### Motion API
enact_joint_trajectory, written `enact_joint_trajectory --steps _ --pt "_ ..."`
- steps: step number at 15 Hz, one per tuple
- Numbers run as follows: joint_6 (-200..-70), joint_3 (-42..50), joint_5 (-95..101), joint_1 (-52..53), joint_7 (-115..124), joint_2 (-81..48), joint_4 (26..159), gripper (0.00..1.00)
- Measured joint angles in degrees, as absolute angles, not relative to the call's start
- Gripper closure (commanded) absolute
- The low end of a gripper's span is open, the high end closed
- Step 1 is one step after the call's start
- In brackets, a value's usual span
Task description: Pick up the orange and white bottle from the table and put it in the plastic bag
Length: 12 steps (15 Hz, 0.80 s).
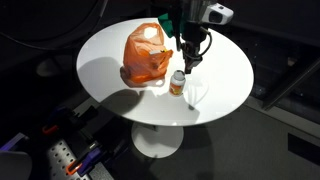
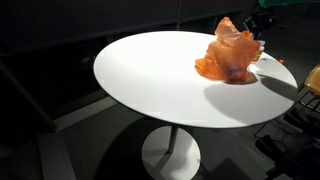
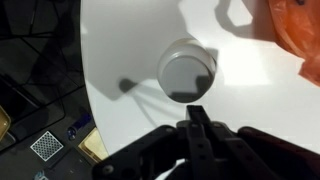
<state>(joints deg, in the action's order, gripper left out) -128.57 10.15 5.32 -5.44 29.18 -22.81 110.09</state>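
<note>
My gripper reopens next and moves toward the orange and white bottle before closing on its white cap (image 1: 178, 75) (image 3: 187, 70), since the gripper's fingers are shut beside the bottle.
The orange and white bottle (image 1: 177, 83) stands upright on the round white table (image 1: 105, 60), just beside the orange plastic bag (image 1: 147, 55). In the wrist view I look down on its white cap (image 3: 187, 70), with the bag (image 3: 300, 35) at the upper right. My gripper (image 1: 190, 62) hangs above the bottle, apart from it. In the wrist view its fingers (image 3: 198, 112) meet in one dark bar below the cap, shut and empty. In an exterior view the bag (image 2: 230, 55) partly hides the bottle, and only part of the gripper (image 2: 262, 20) shows behind it.
The table edge (image 3: 85, 80) runs close to the bottle in the wrist view, with dark floor and clutter (image 3: 45, 145) below. Equipment (image 1: 60, 155) lies on the floor beside the table's pedestal. The table (image 2: 150, 80) has a wide bare area away from the bag.
</note>
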Motion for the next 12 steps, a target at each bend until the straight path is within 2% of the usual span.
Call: enact_joint_trajectory --steps 8,9,12 --pt "-125.6 10.2 5.3 -5.0 28.8 -20.3 110.3 0.04" --pt "-125.2 10.1 5.3 -4.8 28.8 -20.1 110.5 0.00" --pt "-124.0 10.1 5.4 -4.1 28.8 -19.8 111.3 0.00"
